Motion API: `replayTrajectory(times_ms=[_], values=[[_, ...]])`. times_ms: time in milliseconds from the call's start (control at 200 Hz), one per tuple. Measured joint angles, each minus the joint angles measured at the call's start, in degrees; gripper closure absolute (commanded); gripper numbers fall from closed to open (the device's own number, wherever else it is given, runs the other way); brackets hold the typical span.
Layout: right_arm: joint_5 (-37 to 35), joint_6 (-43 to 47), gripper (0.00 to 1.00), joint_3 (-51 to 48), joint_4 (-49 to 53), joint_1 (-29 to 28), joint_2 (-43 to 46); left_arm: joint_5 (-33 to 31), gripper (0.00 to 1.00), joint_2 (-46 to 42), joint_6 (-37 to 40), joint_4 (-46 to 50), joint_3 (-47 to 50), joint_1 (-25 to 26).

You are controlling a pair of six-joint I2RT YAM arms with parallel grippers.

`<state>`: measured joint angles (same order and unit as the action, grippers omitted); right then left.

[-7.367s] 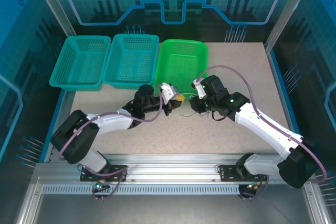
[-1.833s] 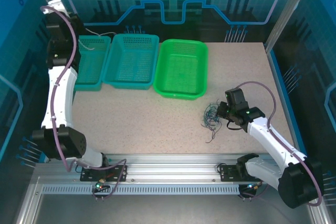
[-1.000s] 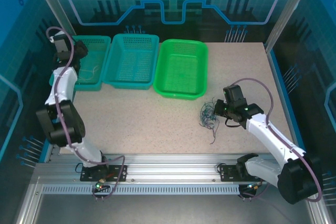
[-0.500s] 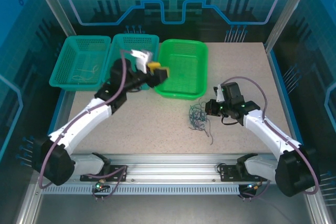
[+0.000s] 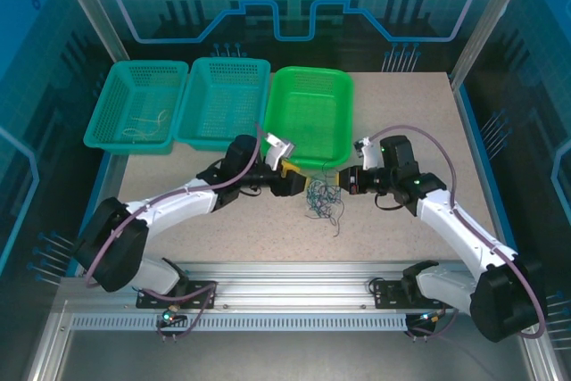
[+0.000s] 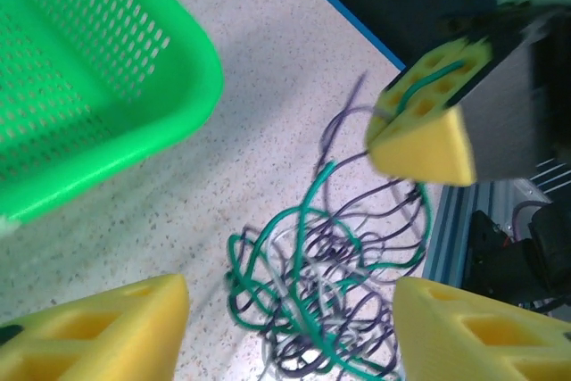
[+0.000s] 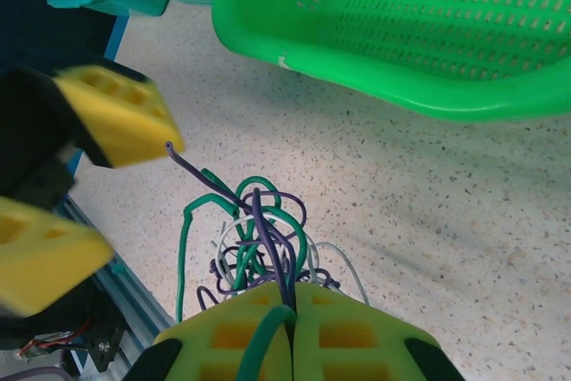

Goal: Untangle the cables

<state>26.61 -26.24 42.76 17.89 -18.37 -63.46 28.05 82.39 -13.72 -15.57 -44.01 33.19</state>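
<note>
My left gripper is to grab a white wire [image 5: 312, 197] [image 6: 282, 326] next, at the tangle's edge opposite my right gripper, to draw it out and untangle the cables.
The cables [image 5: 318, 200] are a loose tangle of thin green, purple and white wires on the table, just in front of the green basket [image 5: 308, 163]. My right gripper [image 5: 344, 181] is shut on strands at the tangle's right side. In the right wrist view a green and a purple wire run between its closed pads [image 7: 292, 299], with the tangle [image 7: 254, 229] beyond. My left gripper [image 5: 292, 181] stands open at the tangle's left edge. In the left wrist view its pads flank the tangle [image 6: 330, 283] without touching it. One thin white cable [image 5: 147, 120] lies in the left teal basket.
Three baskets stand in a row at the back: a left teal basket [image 5: 129, 143], a middle teal basket [image 5: 219, 142] and the green one. The green basket's rim [image 6: 134, 122] lies close to both grippers. The metal rail [image 5: 294, 278] runs along the near edge.
My left arm has swung from the left teal basket over to the tangle. My right gripper has dragged the tangle left, toward the green basket.
</note>
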Motion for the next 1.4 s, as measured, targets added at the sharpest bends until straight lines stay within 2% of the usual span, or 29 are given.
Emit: replayTrajectory(times_ms=[180,240,565,780,1046,1136,1271,1401], values=[[1.11,-0.26,1.00,1.62,-0.11,0.00,-0.85,5.70,0.45,3.67,-9.60,-14.25,7.98,-7.37],[1.55,-0.72,1.00,2.08,-0.46,0.00,-1.49,7.58,0.45,6.38,-13.57,-18.91,8.79,-8.44],[2.25,-3.76,1.00,3.02,-1.03,0.00,-2.43,11.82,0.49,17.35,-29.92,-40.19,11.32,-8.17],[0.85,-4.85,1.00,3.54,-0.98,0.00,-2.40,12.79,0.40,18.08,-34.38,-46.66,12.70,-7.89],[0.44,-5.97,1.00,4.79,-1.22,0.00,-2.56,14.51,0.42,19.78,-37.73,-52.09,13.05,-6.86],[0.44,-6.34,1.00,5.49,-1.66,0.00,-2.56,14.49,0.48,21.40,-39.10,-53.72,13.03,-6.36],[0.37,-6.58,1.00,5.70,-2.08,0.00,-2.56,14.45,0.71,22.56,-41.55,-56.70,13.03,-5.64],[0.35,-6.80,1.00,5.70,-2.10,0.00,-2.56,14.23,0.72,22.56,-42.12,-59.58,12.98,-5.64]])
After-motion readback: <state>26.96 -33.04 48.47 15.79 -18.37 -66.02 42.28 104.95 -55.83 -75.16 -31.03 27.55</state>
